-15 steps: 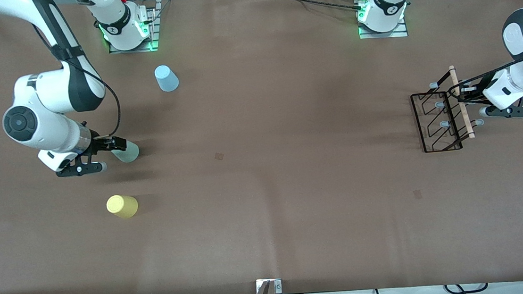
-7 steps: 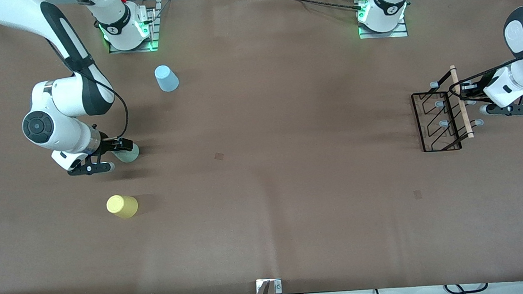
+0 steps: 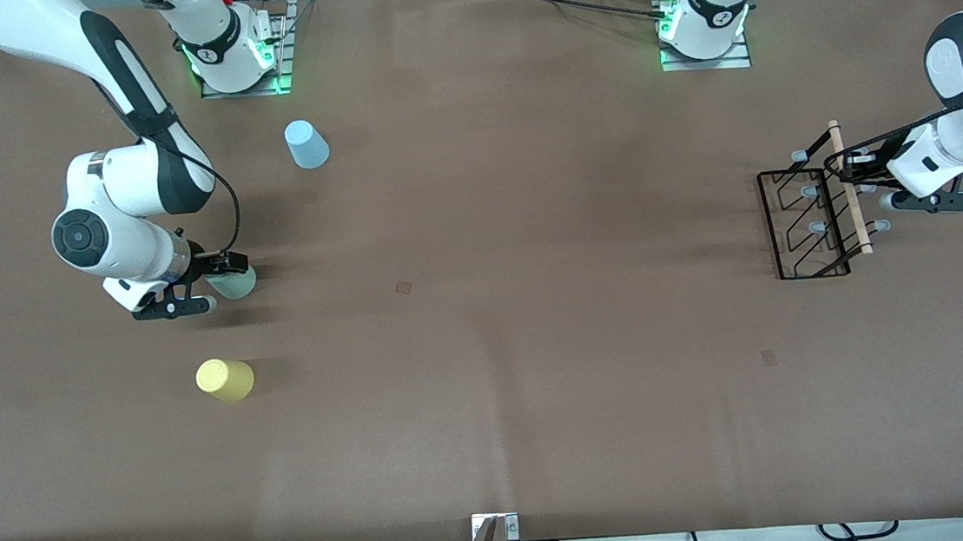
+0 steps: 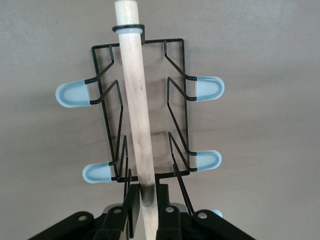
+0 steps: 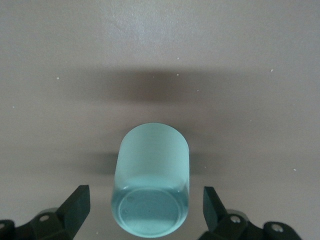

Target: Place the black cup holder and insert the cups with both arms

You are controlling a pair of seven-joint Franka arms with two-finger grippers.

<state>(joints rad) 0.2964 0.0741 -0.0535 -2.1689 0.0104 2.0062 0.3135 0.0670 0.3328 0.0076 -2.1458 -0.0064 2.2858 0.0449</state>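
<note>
The pale green cup [image 3: 234,283] needs to go into the black cup holder [image 3: 807,224]. My right gripper will grab the cup by its closed base next.
The black cup holder [image 3: 807,224] is on the table at the left arm's end, its wooden rod handle [image 3: 851,186] on top. My left gripper [image 3: 858,170] is shut on that rod; in the left wrist view [image 4: 146,200] both fingers press the rod [image 4: 136,115]. The pale green cup [image 3: 234,283] stands toward the right arm's end. My right gripper [image 3: 222,276] is open around it; in the right wrist view [image 5: 147,202] the cup [image 5: 152,165] sits between the spread fingers with gaps on both sides. The yellow cup [image 3: 225,380] and the light blue cup [image 3: 307,144] stand untouched.
The yellow cup is nearer to the front camera than the green cup; the light blue cup is farther, close to the right arm's base [image 3: 234,52]. Brown table [image 3: 493,304] stretches between the cups and the holder.
My right arm has moved in on the green cup, so its open fingers now flank it. My left gripper stays shut on the rod and has shifted only slightly.
</note>
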